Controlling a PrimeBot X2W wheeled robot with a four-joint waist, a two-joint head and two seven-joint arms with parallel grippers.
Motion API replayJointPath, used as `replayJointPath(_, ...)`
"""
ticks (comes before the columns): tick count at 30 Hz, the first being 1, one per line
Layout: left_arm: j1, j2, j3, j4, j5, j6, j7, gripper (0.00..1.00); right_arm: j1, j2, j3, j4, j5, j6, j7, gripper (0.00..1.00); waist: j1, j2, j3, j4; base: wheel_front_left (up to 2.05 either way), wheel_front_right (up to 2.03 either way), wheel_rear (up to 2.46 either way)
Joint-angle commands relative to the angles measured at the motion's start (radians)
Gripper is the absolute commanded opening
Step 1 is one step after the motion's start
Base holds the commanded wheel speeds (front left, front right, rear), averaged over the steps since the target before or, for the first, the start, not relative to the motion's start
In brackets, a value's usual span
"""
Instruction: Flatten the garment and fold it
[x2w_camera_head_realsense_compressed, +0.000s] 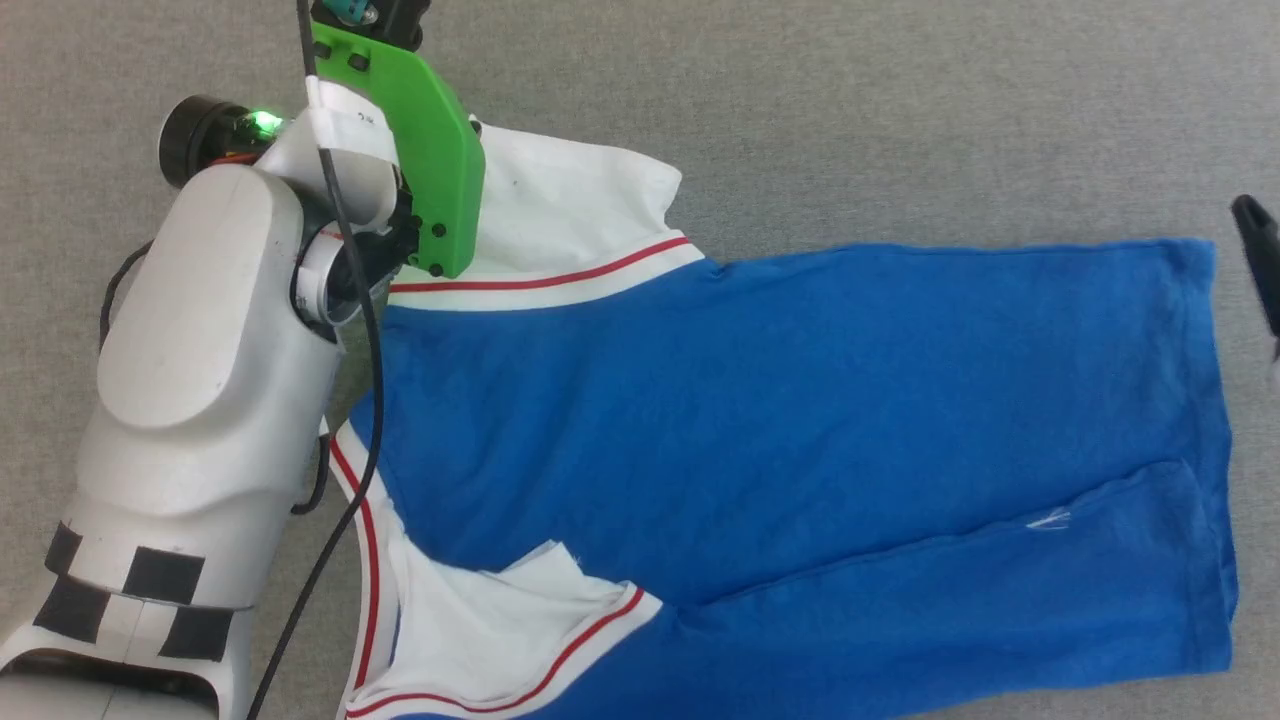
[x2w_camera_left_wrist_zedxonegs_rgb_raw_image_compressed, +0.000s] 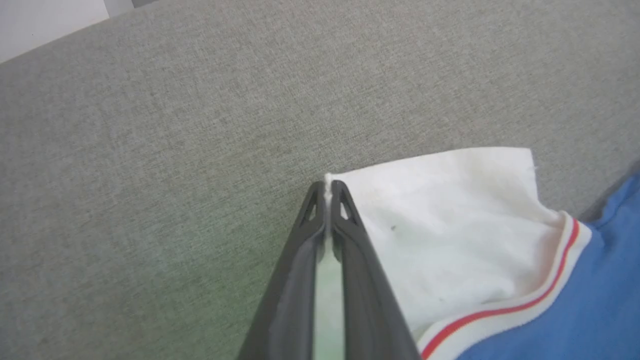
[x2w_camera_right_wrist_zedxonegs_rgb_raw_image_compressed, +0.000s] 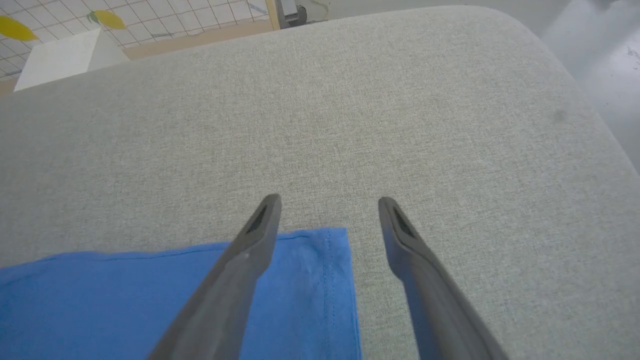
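Next, my right gripper takes hold of the body by the edge of its hem (x2w_camera_head_realsense_compressed: 1209, 270), since the garment's blue body (x2w_camera_head_realsense_compressed: 864, 384) lies flat on the grey surface.
The garment (x2w_camera_head_realsense_compressed: 800, 400) lies spread on the grey cushioned surface, blue body with white sleeves and red-striped trim. The lower part of its body is folded over with a crease. My left gripper (x2w_camera_left_wrist_zedxonegs_rgb_raw_image_compressed: 327, 186) is shut on the edge of the upper white sleeve (x2w_camera_left_wrist_zedxonegs_rgb_raw_image_compressed: 450, 210), a sliver of white cloth pinched between its tips. In the head view its green wrist bracket (x2w_camera_head_realsense_compressed: 430, 150) hangs over that sleeve (x2w_camera_head_realsense_compressed: 570, 210). My right gripper (x2w_camera_right_wrist_zedxonegs_rgb_raw_image_compressed: 327, 202) stands open just above the blue hem corner (x2w_camera_right_wrist_zedxonegs_rgb_raw_image_compressed: 335, 240), with one dark finger (x2w_camera_head_realsense_compressed: 1258, 255) at the right edge of the head view.
The grey cushioned surface (x2w_camera_right_wrist_zedxonegs_rgb_raw_image_compressed: 350, 110) curves off to a rounded edge at the right of the right wrist view, with pale floor (x2w_camera_right_wrist_zedxonegs_rgb_raw_image_compressed: 600, 45) beyond. My left forearm (x2w_camera_head_realsense_compressed: 200, 360) and its black cable (x2w_camera_head_realsense_compressed: 360, 330) lie by the garment's collar side.
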Motion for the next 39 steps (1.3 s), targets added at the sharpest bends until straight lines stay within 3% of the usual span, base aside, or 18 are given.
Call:
replayJointPath(1,0.003,0.0,-0.004,-0.004,-0.011,-0.005,-0.007,0.0,-0.033,-0.008,-0.007,0.015,0.004,-0.001,0.049,1.0,0.0001,0.0,0.011,0.007,0.0,0.0,0.0)
replayJointPath(6,-0.005,-0.002,-0.008,-0.008,-0.014,-0.004,-0.011,0.0,-0.058,-0.017,-0.009,0.073,-0.005,-0.001,0.157,1.0,0.0001,0.0,0.032,0.017,0.0,0.0,0.0)
replayJointPath(15,-0.025,-0.005,-0.015,-0.015,-0.018,0.001,-0.005,0.0,-0.076,-0.014,0.003,0.163,-0.009,-0.001,0.16,1.0,0.0001,0.0,0.059,0.033,0.0,0.0,0.0)
replayJointPath(16,-0.026,-0.005,-0.015,-0.016,-0.018,0.002,-0.005,0.0,-0.079,-0.013,0.002,0.17,-0.01,-0.001,0.156,0.93,0.0001,0.0,0.061,0.034,0.0,0.0,0.0)
replayJointPath(17,-0.028,-0.005,-0.016,-0.017,-0.019,0.003,-0.005,0.0,-0.083,-0.012,0.002,0.177,-0.01,-0.001,0.152,0.47,0.0001,0.0,0.063,0.035,0.0,0.0,0.0)
replayJointPath(18,-0.029,-0.004,-0.016,-0.018,-0.02,0.003,-0.005,0.0,-0.086,-0.012,0.002,0.182,-0.011,-0.001,0.147,0.18,0.0001,0.0,0.065,0.036,0.0,0.0,0.0)
replayJointPath(19,-0.03,-0.003,-0.015,-0.019,-0.02,0.004,-0.006,0.0,-0.088,-0.016,0.005,0.187,-0.014,-0.001,0.141,0.0,0.0001,0.0,0.067,0.038,0.0,0.0,0.0)
replayJointPath(32,0.013,-0.001,0.037,-0.06,-0.063,-0.006,-0.206,0.0,-0.094,-0.036,0.015,0.182,-0.008,-0.001,0.01,0.0,0.0001,0.0,-0.022,0.059,0.0,0.0,0.0)
replayJointPath(37,0.1,0.015,0.062,-0.123,-0.105,-0.013,-0.283,0.0,-0.058,-0.032,0.018,0.144,0.004,-0.001,-0.024,0.0,0.0001,0.0,-0.103,0.073,0.0,0.0,0.0)
replayJointPath(39,0.211,0.048,0.078,-0.207,-0.115,-0.014,-0.342,0.0,-0.007,-0.01,0.014,0.083,0.023,-0.001,-0.05,0.0,0.0001,0.0,-0.173,0.083,0.0,0.0,0.0)
